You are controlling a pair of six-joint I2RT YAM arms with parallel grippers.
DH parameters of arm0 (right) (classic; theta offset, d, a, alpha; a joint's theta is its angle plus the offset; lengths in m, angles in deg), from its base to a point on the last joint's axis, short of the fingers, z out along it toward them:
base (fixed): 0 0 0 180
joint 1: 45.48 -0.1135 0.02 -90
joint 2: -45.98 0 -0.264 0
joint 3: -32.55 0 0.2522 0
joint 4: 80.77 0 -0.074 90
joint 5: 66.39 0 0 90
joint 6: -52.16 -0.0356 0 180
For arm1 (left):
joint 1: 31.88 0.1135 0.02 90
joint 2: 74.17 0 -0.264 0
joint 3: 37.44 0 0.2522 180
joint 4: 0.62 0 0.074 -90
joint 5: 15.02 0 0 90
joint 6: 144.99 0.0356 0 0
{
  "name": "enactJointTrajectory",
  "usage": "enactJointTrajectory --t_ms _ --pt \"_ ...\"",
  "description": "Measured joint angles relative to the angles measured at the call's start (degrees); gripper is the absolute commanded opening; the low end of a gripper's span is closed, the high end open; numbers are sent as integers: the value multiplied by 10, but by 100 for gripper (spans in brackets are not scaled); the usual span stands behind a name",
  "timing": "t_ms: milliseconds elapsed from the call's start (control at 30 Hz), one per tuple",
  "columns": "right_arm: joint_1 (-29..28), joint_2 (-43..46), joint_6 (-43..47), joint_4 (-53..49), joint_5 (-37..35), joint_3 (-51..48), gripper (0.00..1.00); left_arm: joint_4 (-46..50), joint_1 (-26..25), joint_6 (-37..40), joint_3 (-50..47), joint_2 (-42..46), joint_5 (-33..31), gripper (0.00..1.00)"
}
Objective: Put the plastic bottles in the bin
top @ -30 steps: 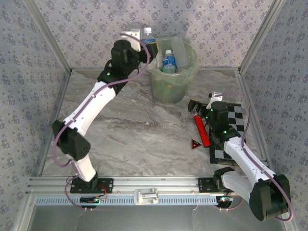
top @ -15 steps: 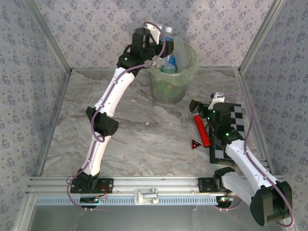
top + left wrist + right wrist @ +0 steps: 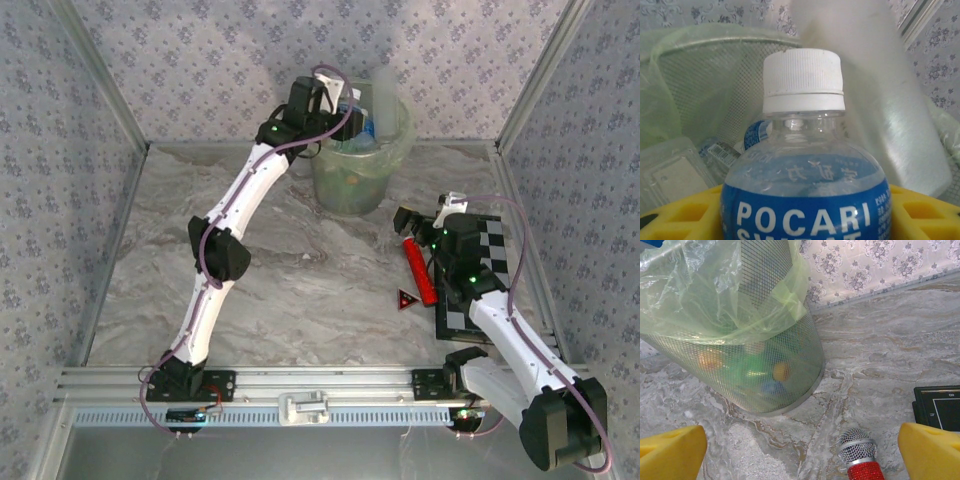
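My left gripper opens now: the bottle hangs upright within the bin's rim, so the bottle would end inside the bin (image 3: 362, 175).
A clear Pocari Sweat bottle (image 3: 805, 165) with a blue label and a white cap stands upright between the yellow fingers (image 3: 927, 212) of my left gripper (image 3: 805, 220), which is shut on it. That gripper (image 3: 348, 118) hangs over the near-left rim of the pale green bin (image 3: 362, 175). The bin's mesh wall and bag (image 3: 715, 60) lie just behind the bottle, with another blue-labelled bottle (image 3: 756, 135) down inside. My right gripper (image 3: 405, 222) is open above the table, right of the bin (image 3: 755, 365). Blurred coloured round shapes show through the bin's mesh.
A red glitter microphone (image 3: 418, 268) lies below the right gripper, its mesh head (image 3: 857, 446) between the open fingers. A small red triangle (image 3: 406, 300) and a checkerboard (image 3: 490, 265) lie nearby. A tall translucent white container (image 3: 890, 100) and a clear plastic tray (image 3: 675, 172) sit in the bin.
My left arm has stretched out and swung right, carrying the bottle from behind the bin's left side to over its rim. The right arm has barely moved.
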Motion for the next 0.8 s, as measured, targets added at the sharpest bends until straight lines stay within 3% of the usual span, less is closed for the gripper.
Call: enactJointTrajectory --t_ms 567,700,800 --pt "2 -10 0 0 0 0 100 7 -4 -9 -13 29 -7 100" --pt "2 -11 0 -1 0 1 100 6 -4 -14 -51 73 -17 100" --pt "2 -12 1 -3 0 4 100 -23 -4 -16 -141 141 -33 100"
